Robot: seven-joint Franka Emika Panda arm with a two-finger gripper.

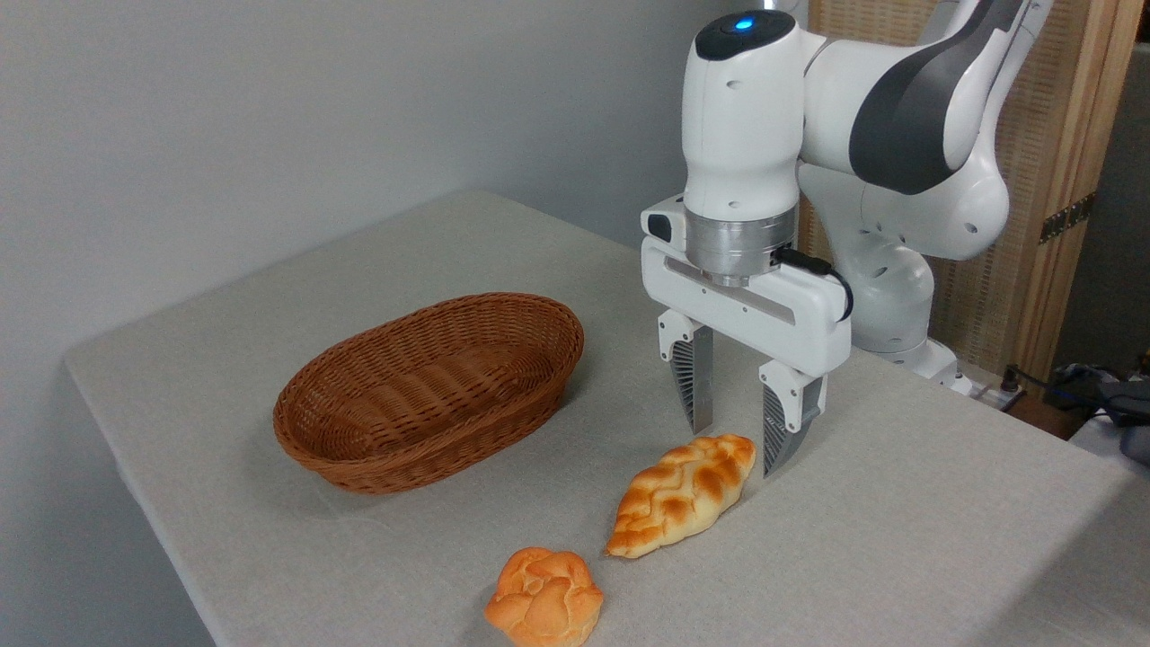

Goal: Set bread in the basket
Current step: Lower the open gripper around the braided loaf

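The braided loaf needs to go into the basket [431, 392], so my gripper will grab the loaf next across its browned body [684, 491].
The bread [681, 494], a braided golden loaf with browned ridges and pointed ends, lies on the grey table right of centre. My gripper [737, 445] hangs open just over the loaf's far end, one finger [694, 382] behind it and the other [783, 429] at its right. Nothing is held between the fingers. The basket [431, 392], an oval reddish-brown wicker one, stands empty to the left of the loaf, about a hand's width away.
A small round knotted orange bun [544, 598] lies near the table's front edge, just left of the loaf's near tip. The arm's base [889, 296] stands at the table's back right. A wooden panel [1033, 180] rises behind it.
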